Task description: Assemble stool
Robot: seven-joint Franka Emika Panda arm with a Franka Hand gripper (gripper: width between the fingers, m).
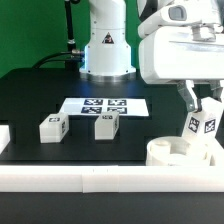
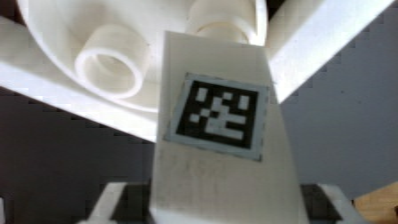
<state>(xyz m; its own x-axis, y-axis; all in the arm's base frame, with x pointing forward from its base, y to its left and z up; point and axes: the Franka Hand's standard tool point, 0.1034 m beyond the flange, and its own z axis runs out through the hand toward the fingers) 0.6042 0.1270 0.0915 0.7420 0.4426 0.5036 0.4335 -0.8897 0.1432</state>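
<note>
The robot's gripper should release the leg: its lower end is in the round white seat in the exterior view, so the leg would stand if the gripper opened.
My gripper (image 1: 203, 112) is shut on a white stool leg (image 1: 206, 126) with a black-and-white tag, holding it roughly upright at the exterior view's right. The leg's lower end is at the round white seat (image 1: 176, 152), which lies by the front rail; whether they touch I cannot tell. In the wrist view the held leg (image 2: 222, 120) fills the middle between my fingers (image 2: 121, 200). Beyond it lies the seat (image 2: 80, 45) with a round socket (image 2: 111, 68). Two more tagged legs (image 1: 52, 127) (image 1: 106, 124) rest apart on the black table (image 1: 40, 90).
The marker board (image 1: 105, 105) lies flat behind the two loose legs. A white border rail (image 1: 90, 180) runs along the front edge and another piece (image 1: 4, 135) stands at the exterior view's left. The robot base (image 1: 105, 50) stands at the back.
</note>
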